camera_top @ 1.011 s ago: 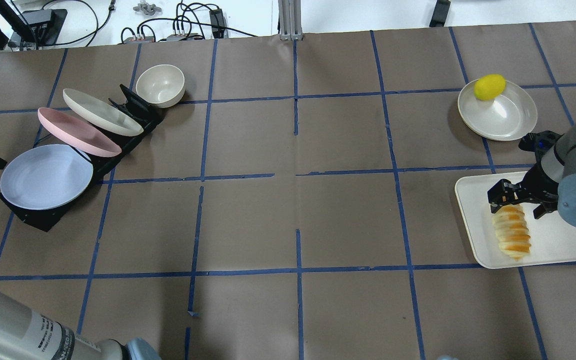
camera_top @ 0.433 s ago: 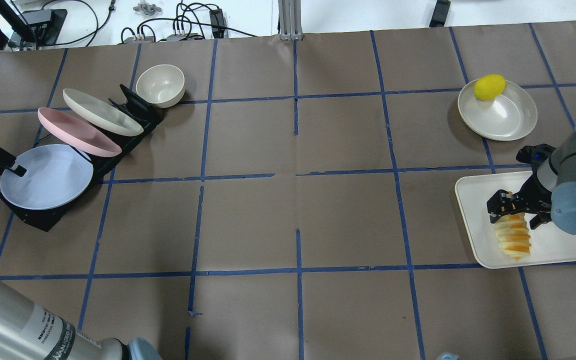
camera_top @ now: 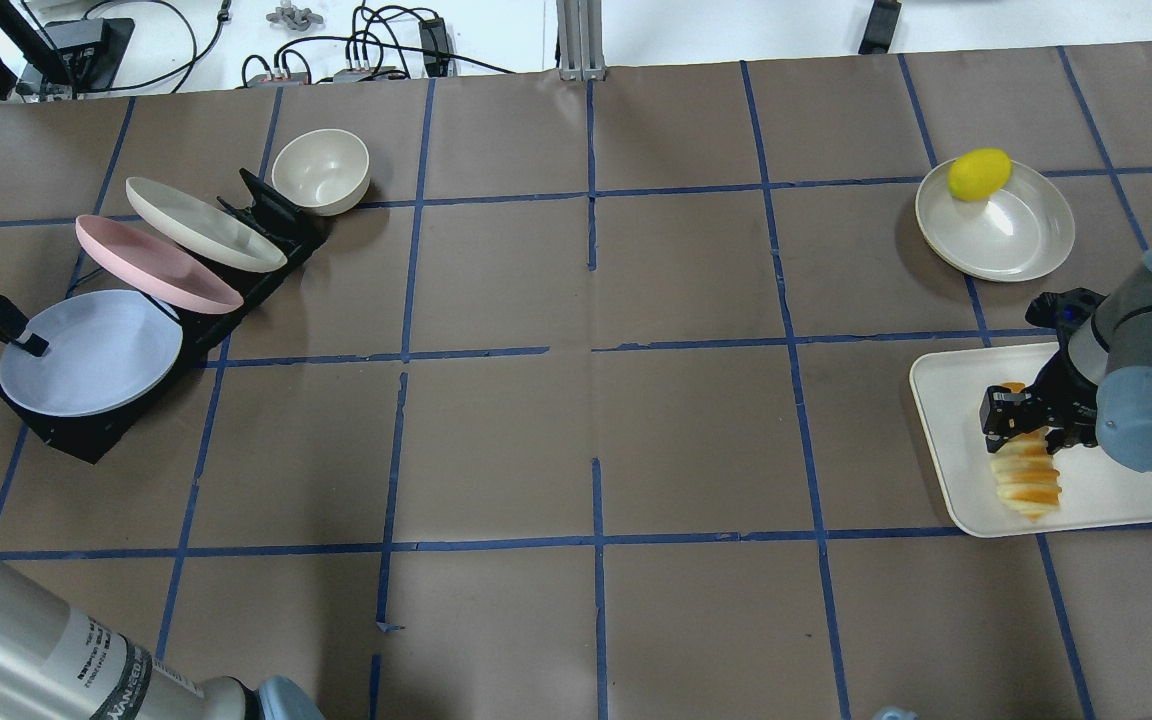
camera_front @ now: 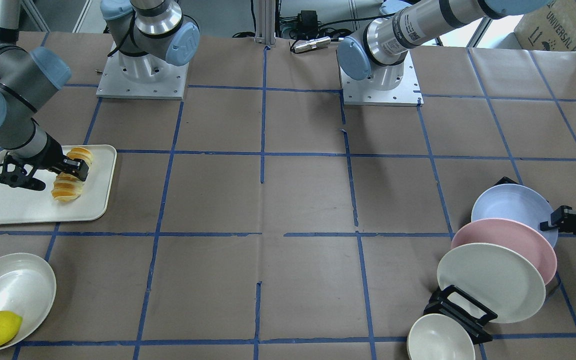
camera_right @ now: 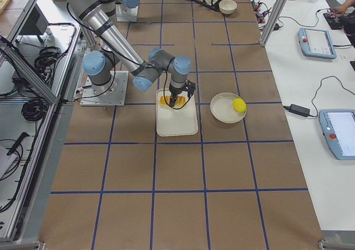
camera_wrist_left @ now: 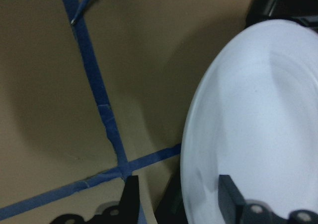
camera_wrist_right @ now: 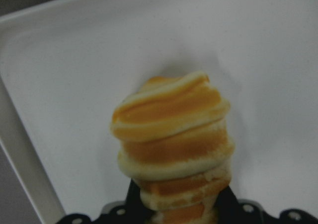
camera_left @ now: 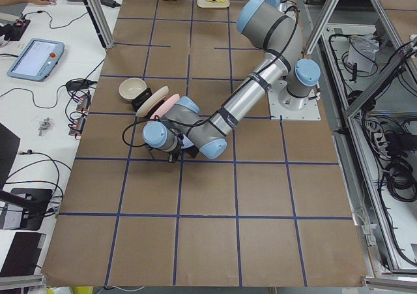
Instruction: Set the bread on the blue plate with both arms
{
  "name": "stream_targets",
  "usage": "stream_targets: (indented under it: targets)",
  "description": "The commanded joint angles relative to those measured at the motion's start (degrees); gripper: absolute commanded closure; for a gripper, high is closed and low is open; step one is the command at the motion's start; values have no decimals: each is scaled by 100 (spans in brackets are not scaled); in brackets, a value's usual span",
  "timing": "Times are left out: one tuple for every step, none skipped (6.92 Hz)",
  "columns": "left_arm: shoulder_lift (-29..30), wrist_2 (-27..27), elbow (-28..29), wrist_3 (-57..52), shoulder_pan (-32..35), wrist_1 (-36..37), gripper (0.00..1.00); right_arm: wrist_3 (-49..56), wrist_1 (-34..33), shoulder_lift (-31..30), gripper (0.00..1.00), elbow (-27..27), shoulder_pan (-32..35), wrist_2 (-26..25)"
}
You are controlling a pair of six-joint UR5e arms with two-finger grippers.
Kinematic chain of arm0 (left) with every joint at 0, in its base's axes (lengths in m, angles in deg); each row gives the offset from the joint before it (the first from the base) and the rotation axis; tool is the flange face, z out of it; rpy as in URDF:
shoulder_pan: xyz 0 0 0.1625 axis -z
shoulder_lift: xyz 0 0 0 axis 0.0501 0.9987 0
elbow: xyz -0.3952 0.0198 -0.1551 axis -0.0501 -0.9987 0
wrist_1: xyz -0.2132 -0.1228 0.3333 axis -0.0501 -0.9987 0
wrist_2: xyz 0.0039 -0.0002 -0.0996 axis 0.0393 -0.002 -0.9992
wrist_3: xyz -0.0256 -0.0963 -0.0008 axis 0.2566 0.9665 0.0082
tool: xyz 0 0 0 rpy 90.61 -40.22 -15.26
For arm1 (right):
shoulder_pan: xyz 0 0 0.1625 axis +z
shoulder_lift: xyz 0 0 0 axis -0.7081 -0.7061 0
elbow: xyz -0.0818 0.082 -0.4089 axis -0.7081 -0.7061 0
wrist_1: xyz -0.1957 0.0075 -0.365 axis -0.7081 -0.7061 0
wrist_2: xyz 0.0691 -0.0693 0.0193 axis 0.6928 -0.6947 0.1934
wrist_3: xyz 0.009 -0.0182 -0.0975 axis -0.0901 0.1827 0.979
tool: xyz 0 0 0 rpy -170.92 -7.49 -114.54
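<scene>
The blue plate's round side (camera_front: 511, 205) is far wider than my fingers open, so my left gripper should grab the plate by its thin rim (camera_front: 553, 224) next.
The bread (camera_top: 1028, 480) lies on a white tray (camera_top: 1116, 490) at the right, also seen in the front view (camera_front: 68, 189). My right gripper (camera_top: 1026, 425) is down over its far end, fingers pressed on both sides, shut on it; the right wrist view shows the bread (camera_wrist_right: 174, 134) filling the gap. The blue plate (camera_top: 96, 355) leans in a black rack at the left. My left gripper (camera_top: 18, 340) is open at its left rim, one finger over the plate's face. In the left wrist view the plate's rim (camera_wrist_left: 198, 134) runs between the fingers.
A pink plate (camera_top: 156, 262) and a cream plate (camera_top: 204, 223) lean in the same rack behind the blue one, with a cream bowl (camera_top: 321, 170) at its far end. A yellow lemon (camera_top: 979, 173) sits in a shallow cream dish (camera_top: 1021, 235) beyond the tray.
My left gripper came in from the left edge to the blue plate's rim. My right gripper's fingers narrowed from wide open onto the bread.
</scene>
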Motion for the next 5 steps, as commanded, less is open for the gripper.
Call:
stream_targets:
  targets:
    - [-52, -4, 11, 79, 12, -5, 94, 35, 14, -25, 93, -5, 52, -14]
    - [-148, -4, 29, 80, 12, -58, 94, 35, 58, -51, 93, -57, 52, -14]
    - [-288, 22, 20, 88, 21, -93, 94, 43, 136, -147, 92, -110, 52, -14]
    - [-437, 31, 20, 97, 21, -180, 94, 52, 624, -479, 92, -293, 52, -5]
    - [-560, 48, 20, 97, 21, -303, 94, 70, 1734, -987, 92, -843, 52, 21]
